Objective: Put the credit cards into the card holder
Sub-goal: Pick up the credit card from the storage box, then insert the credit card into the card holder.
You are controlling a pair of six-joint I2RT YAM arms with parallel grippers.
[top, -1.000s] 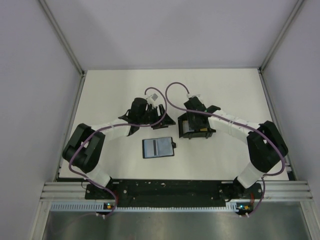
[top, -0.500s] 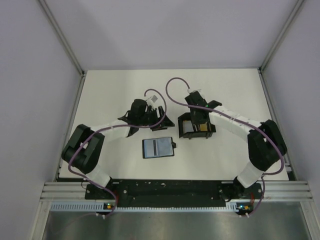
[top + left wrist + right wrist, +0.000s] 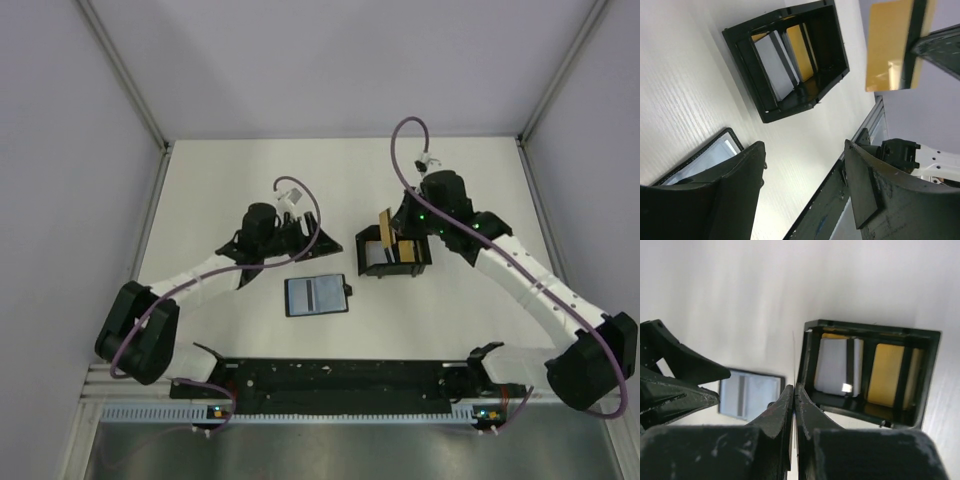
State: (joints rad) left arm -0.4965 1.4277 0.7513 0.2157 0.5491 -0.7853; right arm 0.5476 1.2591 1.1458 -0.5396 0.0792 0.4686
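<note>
The gold card needs its striped edge free to go into the holder (image 3: 317, 295), so my left gripper will reach the card and grab it by its plain edge (image 3: 383, 228).
The card holder (image 3: 317, 295), a flat black case with a grey window, lies on the table in front of both grippers. It also shows in the right wrist view (image 3: 749, 396), and its corner shows in the left wrist view (image 3: 705, 155). My right gripper (image 3: 396, 226) is shut on a gold credit card (image 3: 384, 226) and holds it upright above the open black box (image 3: 392, 258). The card shows in the left wrist view (image 3: 888, 45), and edge-on between the right gripper's (image 3: 794, 392) shut fingers. My left gripper (image 3: 288, 240) is open and empty (image 3: 805, 185), just behind the card holder.
The open black box (image 3: 785, 60) (image 3: 870, 370) holds a grey card (image 3: 772, 65) and a gold card (image 3: 800, 45) standing in slots. White walls with metal rails enclose the table. The arms' base rail runs along the near edge.
My right gripper has risen from the box with a gold card in it, and the arm has swung out to the right. My left gripper has shifted slightly left.
</note>
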